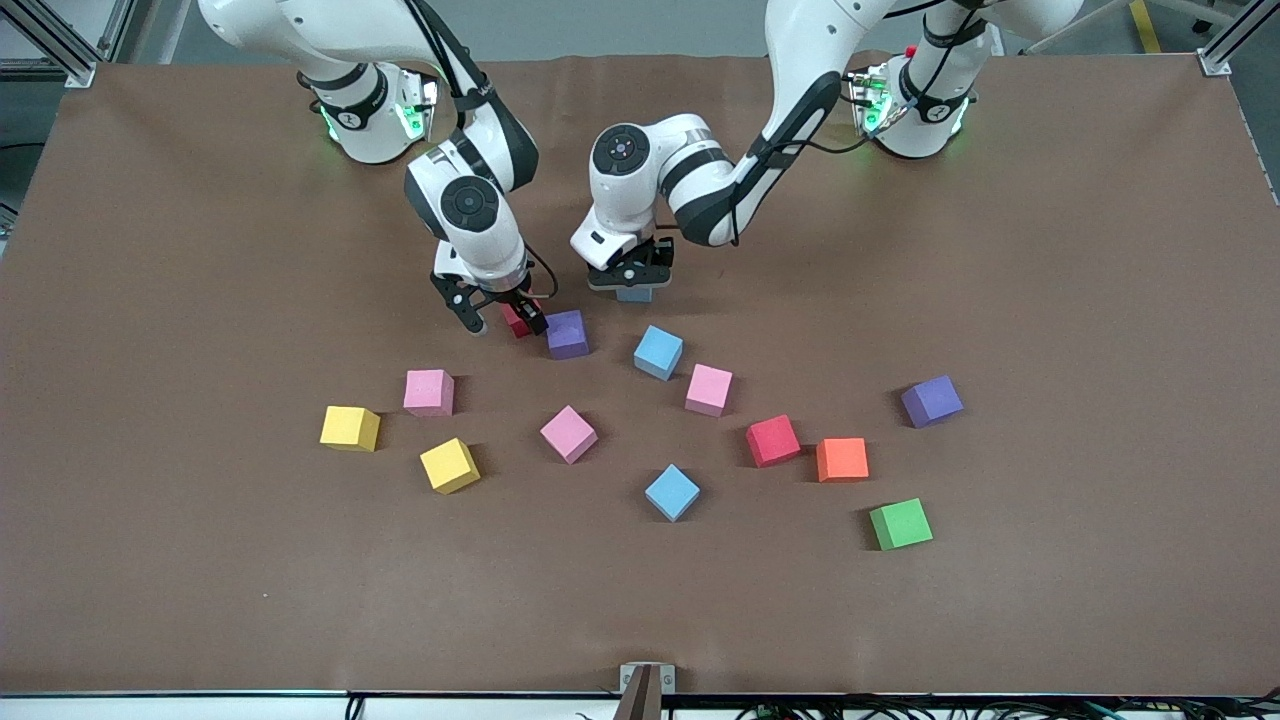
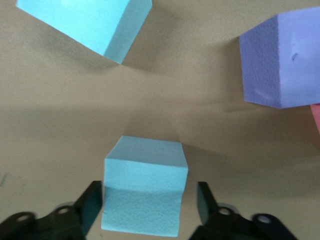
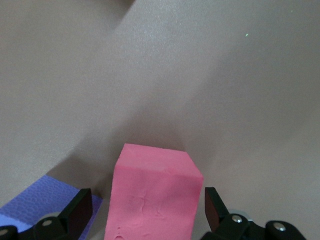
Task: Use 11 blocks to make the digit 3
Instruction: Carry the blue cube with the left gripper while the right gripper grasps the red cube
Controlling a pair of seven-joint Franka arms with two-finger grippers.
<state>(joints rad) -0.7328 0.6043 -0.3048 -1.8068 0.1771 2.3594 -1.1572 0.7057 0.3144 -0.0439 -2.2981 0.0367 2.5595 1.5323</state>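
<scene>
My right gripper should close on the red block now. Its fingers are on both sides of the red block, near the purple block (image 1: 567, 334) (image 3: 40, 200), so it would hold the red block if it closed now.
My left gripper (image 1: 632, 284) is low over the table, open, with a blue block (image 2: 145, 170) resting between its fingers and a gap on each side. My right gripper (image 1: 505, 320) is open too and straddles a red block (image 3: 155, 185) without touching it. That red block sits right beside a purple block (image 1: 567, 334). A second blue block (image 1: 658, 352) lies just nearer the camera than the left gripper. No figure of joined blocks shows; the other blocks lie loose.
Scattered nearer the camera are pink blocks (image 1: 429, 392) (image 1: 568, 434) (image 1: 709, 389), yellow ones (image 1: 350, 428) (image 1: 449, 465), a blue one (image 1: 672, 492), red (image 1: 773, 440), orange (image 1: 842, 459), another purple (image 1: 932, 400) and a green cube (image 1: 900, 524).
</scene>
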